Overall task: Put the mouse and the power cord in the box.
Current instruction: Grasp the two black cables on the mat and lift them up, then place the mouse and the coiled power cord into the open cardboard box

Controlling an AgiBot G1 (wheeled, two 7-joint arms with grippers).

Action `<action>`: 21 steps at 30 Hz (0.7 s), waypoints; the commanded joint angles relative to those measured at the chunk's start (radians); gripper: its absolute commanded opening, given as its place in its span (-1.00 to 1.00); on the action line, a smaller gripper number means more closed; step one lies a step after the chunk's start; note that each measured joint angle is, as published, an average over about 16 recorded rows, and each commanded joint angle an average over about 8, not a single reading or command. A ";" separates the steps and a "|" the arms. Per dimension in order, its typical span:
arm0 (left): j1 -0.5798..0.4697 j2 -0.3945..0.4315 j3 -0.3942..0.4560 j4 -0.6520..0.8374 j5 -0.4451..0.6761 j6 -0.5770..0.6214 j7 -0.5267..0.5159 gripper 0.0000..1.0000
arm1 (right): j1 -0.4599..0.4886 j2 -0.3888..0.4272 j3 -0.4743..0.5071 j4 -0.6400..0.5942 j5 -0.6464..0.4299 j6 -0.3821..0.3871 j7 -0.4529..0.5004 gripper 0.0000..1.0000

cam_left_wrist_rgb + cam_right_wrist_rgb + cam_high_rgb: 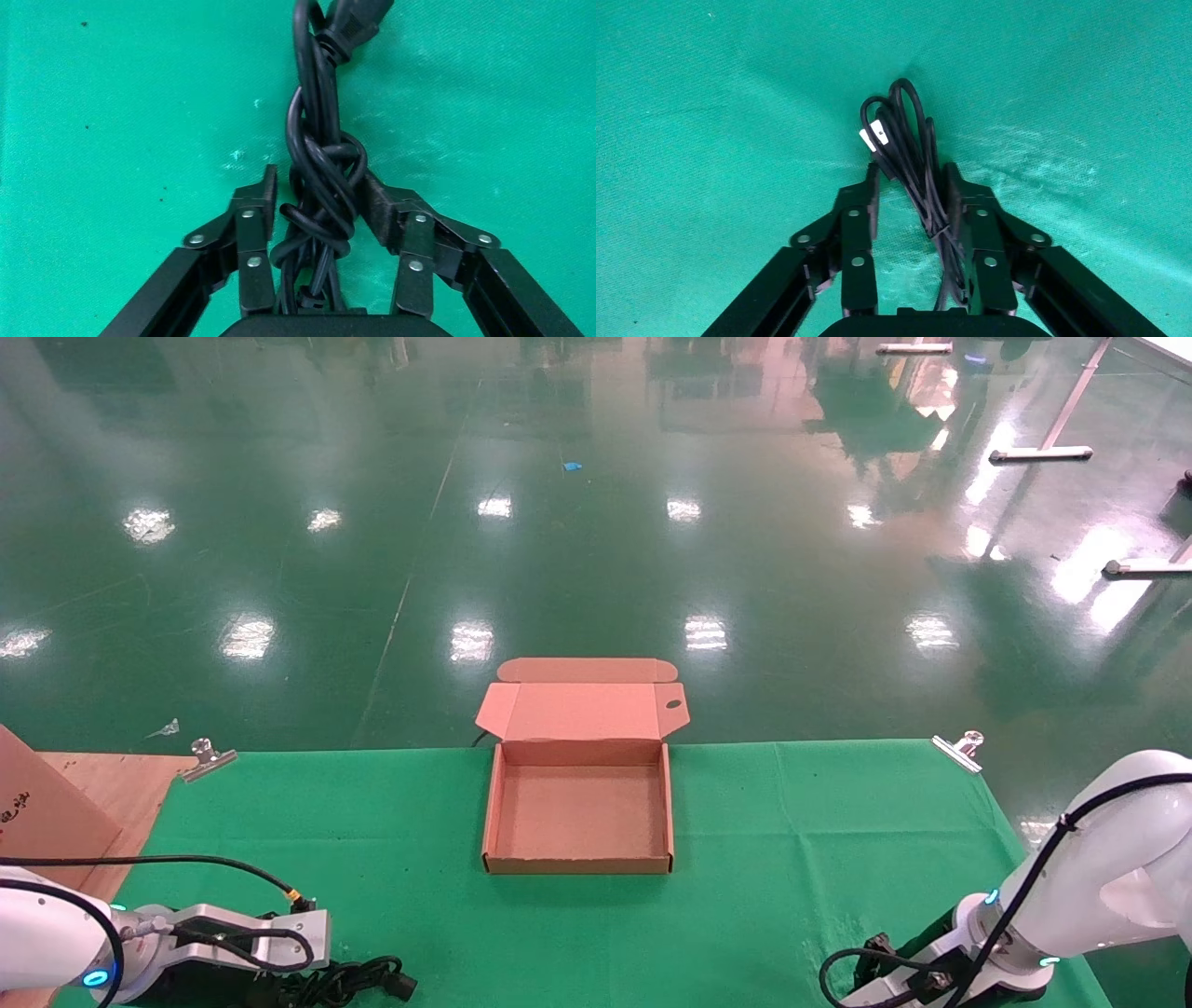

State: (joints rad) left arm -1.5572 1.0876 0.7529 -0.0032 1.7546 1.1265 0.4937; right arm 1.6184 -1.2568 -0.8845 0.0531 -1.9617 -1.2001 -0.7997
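My right gripper pinches the mouse's thin cable at its tied middle [935,215] next, where the strands gather, since the end loops spread slack.
The open brown box [577,864] stands empty at the middle of the green cloth, its flap lid [582,710] folded back off the far edge. The power cord [372,978] lies at the near left as a knotted black bundle [316,126] with its plug [351,21] pointing away. My left gripper [320,186] is open and straddles this bundle down at the cloth. My right gripper [910,175], at the near right, is open around a thin black cable bundle [905,133] with a USB plug [873,135]. The mouse body is hidden.
The green cloth table [792,859] ends just behind the box, with shiny green floor beyond. Metal clips [207,758] [959,747] hold the cloth's far corners. A cardboard sheet [37,803] and a wooden board [112,784] sit at the far left.
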 commanded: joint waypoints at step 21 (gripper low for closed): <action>-0.177 -0.016 0.023 -0.052 0.034 0.128 0.053 -1.00 | 0.171 0.011 0.051 0.025 0.072 -0.073 -0.011 -1.00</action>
State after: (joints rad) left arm -1.7335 1.0773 0.7736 -0.0545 1.7854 1.2528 0.5480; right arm 1.7855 -1.2518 -0.8361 0.0772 -1.8936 -1.2693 -0.8091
